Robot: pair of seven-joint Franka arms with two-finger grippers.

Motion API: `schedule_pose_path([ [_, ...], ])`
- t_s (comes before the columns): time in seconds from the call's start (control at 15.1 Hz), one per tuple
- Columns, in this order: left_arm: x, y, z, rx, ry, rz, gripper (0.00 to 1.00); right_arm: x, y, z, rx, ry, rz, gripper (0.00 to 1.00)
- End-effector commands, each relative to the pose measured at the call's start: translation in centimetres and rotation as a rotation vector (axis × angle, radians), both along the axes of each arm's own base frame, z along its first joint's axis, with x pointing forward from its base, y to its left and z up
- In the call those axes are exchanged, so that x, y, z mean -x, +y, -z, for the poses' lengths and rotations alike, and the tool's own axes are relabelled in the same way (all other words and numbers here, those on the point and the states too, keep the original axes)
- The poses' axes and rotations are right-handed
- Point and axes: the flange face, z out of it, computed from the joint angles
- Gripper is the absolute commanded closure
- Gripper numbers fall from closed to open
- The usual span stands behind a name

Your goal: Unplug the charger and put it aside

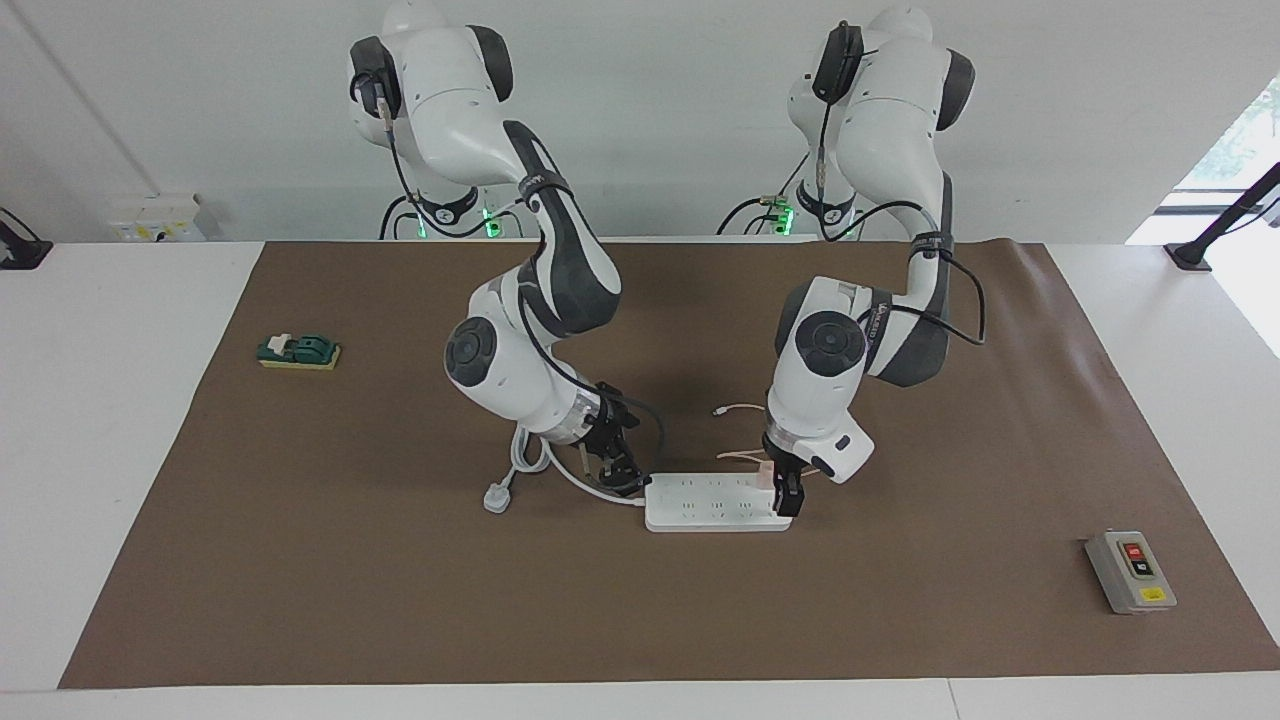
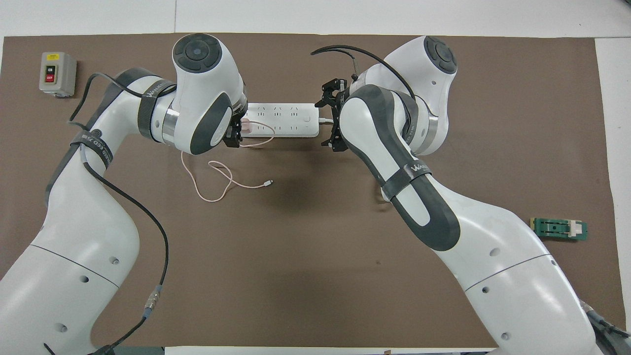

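Observation:
The charger should come out of the white power strip (image 2: 283,120), so the left gripper should next grab it by its pale pink cube body (image 2: 246,126).
The charger (image 2: 247,126) is a pale pink cube plugged into the white power strip (image 2: 283,120) at the end toward the left arm. Its thin pink cable (image 2: 212,183) loops on the mat nearer to the robots and ends in a white connector (image 2: 267,183). In the facing view only a sliver of the charger (image 1: 765,473) shows beside my left gripper (image 1: 786,497), which is open and down at that end of the strip (image 1: 705,505). My right gripper (image 1: 622,478) is open and low at the strip's cord end; from overhead this gripper (image 2: 329,120) spreads wide across that end.
The strip's thick white cord (image 1: 525,455) coils beside the right arm and ends in a white plug (image 1: 497,497). A grey button box (image 1: 1130,572) sits toward the left arm's end, and a small green switch (image 1: 298,351) toward the right arm's end. A brown mat (image 1: 300,560) covers the table.

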Motion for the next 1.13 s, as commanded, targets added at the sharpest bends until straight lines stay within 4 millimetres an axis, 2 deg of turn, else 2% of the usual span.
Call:
schedule_pose_path([
  [0.0,0.2,0.3,-0.3,-0.015,-0.021,0.004,0.00,-2.2,0.8,0.7,0.002,-0.030,-0.033,0.00],
  [0.27,0.4,0.3,-0.2,-0.016,-0.019,0.008,0.00,-2.8,1.9,2.6,-0.008,-0.030,-0.047,0.00],
  [0.33,0.4,0.4,-0.4,-0.017,-0.018,0.009,0.00,-3.1,1.4,2.7,-0.014,-0.029,-0.042,0.00],
  [0.46,0.3,0.6,-0.3,-0.019,-0.015,0.009,0.00,-2.7,2.4,3.3,-0.035,-0.012,-0.056,0.00],
  [0.66,0.3,0.7,-0.2,-0.021,-0.014,0.024,0.00,-2.5,2.5,3.9,-0.031,-0.005,-0.059,0.00],
  [0.8,0.3,0.7,-0.2,-0.020,-0.012,0.026,0.00,-2.6,2.3,5.2,-0.023,0.004,-0.056,0.00],
  [1.06,0.2,0.8,-0.3,-0.021,-0.010,0.022,0.00,-2.8,2.4,5.8,-0.023,-0.024,-0.065,0.00],
])
